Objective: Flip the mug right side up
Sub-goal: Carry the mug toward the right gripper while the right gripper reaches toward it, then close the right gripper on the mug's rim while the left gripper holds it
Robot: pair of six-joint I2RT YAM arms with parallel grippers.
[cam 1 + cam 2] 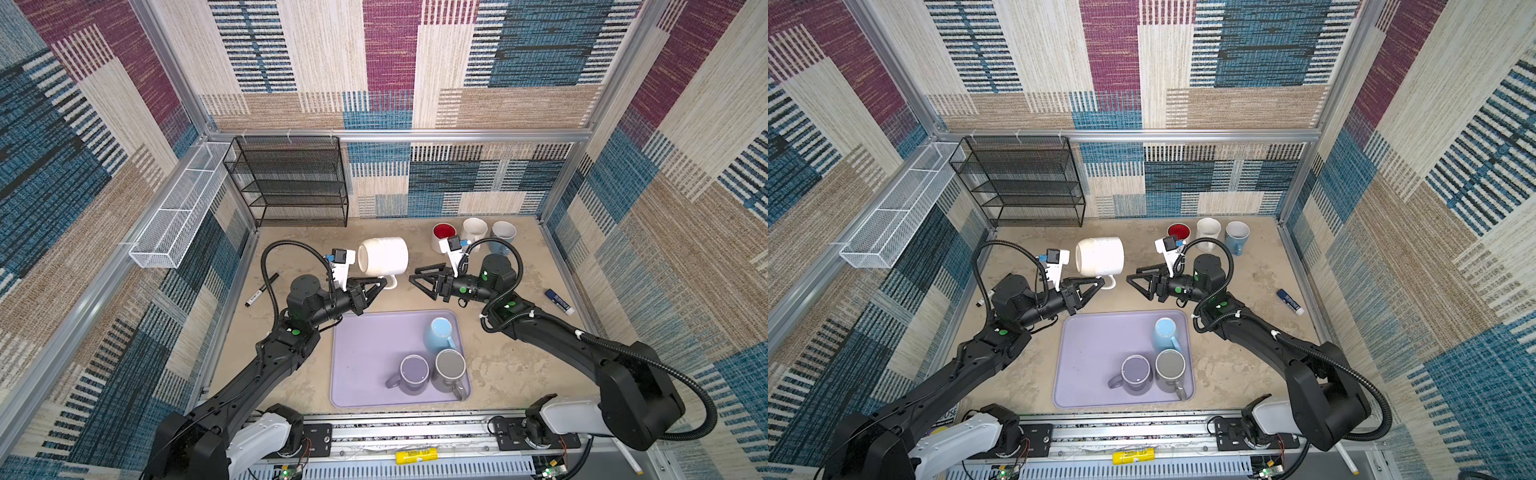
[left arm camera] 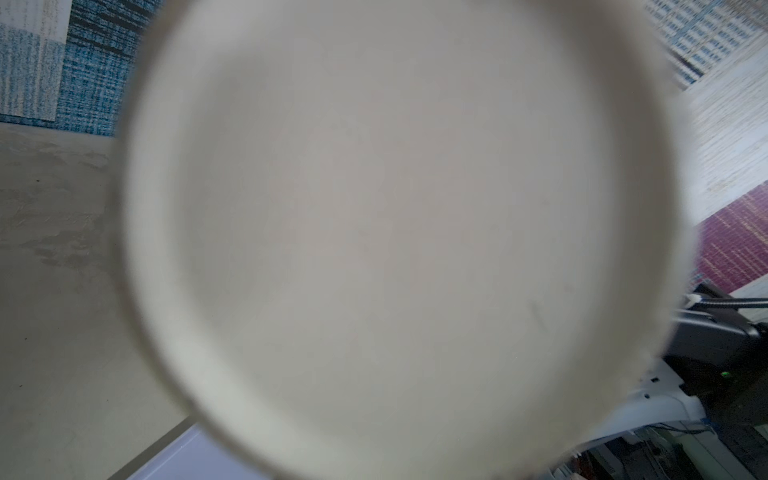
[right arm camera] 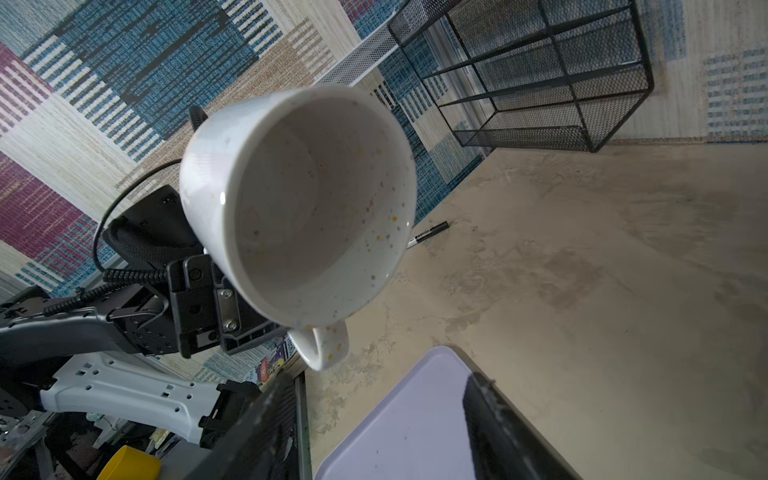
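Observation:
To set the white speckled mug right side up, my right gripper will next grab the mug's handle from the side of the mug's opening.
A white speckled mug (image 1: 383,256) (image 1: 1100,256) hangs on its side above the table. My left gripper (image 1: 384,284) (image 1: 1100,284) is shut on its handle (image 3: 328,347). The mug's base (image 2: 395,228) fills the left wrist view and hides the jaws there. Its mouth (image 3: 299,208) faces my right gripper (image 1: 417,280) (image 1: 1136,282), which stands open a short way to the mug's right with nothing between its fingers (image 3: 266,432). The handle points down toward the table.
A lilac tray (image 1: 365,357) in front holds light blue (image 1: 439,334), purple (image 1: 413,374) and grey (image 1: 451,370) mugs. Three more mugs (image 1: 473,230) stand at the back right. A black mesh rack (image 1: 291,183), a marker (image 1: 262,289) and a blue stick (image 1: 559,302) are nearby.

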